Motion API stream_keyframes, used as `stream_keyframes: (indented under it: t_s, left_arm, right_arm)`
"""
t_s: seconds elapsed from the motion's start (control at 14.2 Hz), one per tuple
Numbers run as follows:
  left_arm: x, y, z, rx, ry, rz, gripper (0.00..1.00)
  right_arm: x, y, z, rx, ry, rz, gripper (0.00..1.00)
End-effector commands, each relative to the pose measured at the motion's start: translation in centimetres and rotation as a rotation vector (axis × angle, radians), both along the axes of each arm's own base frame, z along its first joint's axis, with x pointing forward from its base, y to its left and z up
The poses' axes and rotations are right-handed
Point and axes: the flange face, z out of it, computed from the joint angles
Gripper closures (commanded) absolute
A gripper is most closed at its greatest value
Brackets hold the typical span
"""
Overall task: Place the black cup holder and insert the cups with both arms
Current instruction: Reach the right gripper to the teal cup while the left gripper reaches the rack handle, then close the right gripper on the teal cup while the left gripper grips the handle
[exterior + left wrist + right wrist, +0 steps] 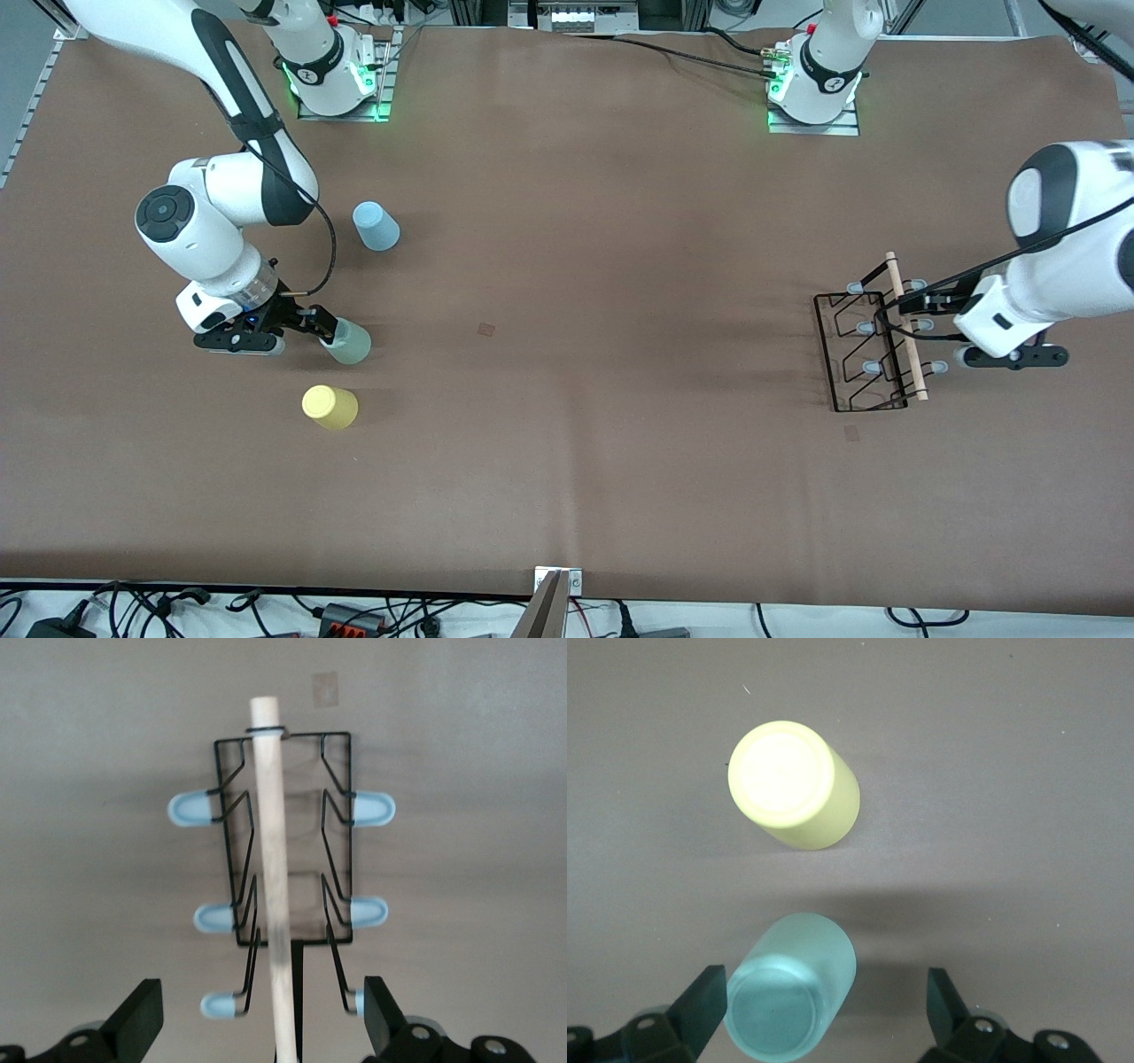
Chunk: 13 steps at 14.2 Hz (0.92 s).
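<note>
My right gripper's fingertips are around but still above the mint cup's upturned base, so it is too early to close before moving lower.
The black cup holder point(826, 353) stands on the table toward the left arm's end, its wooden rod point(905, 323) on top. My left gripper point(921, 319) is open, one finger on each side of the rod point(270, 859), touching neither it nor the wire frame point(350, 771). Toward the right arm's end, three cups stand upside down: light blue point(376, 225), mint green point(347, 342) and yellow point(330, 407). My right gripper point(314, 323) is open around the mint cup point(788, 992), which sits close to one finger, with a gap to the other. The yellow cup point(793, 784) stands just past it.
Brown mat point(567, 372) covers the table. Both arm bases point(335, 80) point(813, 89) stand along the edge farthest from the front camera. Cables and a bracket point(556, 585) lie off the mat's nearest edge.
</note>
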Motion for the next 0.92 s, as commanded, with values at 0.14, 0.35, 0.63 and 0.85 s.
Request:
stream_keyframes:
  t_s: [0.14,0.35,0.63,0.85]
  left_arm:
    - [-1.8,-0.2,-1.6,0.006,-0.153,-0.086,0.12]
    - [-3.5,-0.5,-4.0,0.006,-0.278,-0.093,0.20]
    - [-3.6,-0.6,-4.5,0.005,-0.274,-0.089,0.49]
    - [-3.6,-0.7,-4.6,0.004,-0.268,-0.089,0.74]
  right_arm:
    - [-0.2,2.2,-1.8,0.010,0.006,-0.017,0.00]
    - [-0.3,2.3,-2.4,0.011,0.015,-0.020,0.00]
    - [-0.6,2.4,-4.7,0.012,0.039,-0.029,0.00]
    - [-0.8,2.5,-5.2,0.011,0.048,-0.029,0.05]
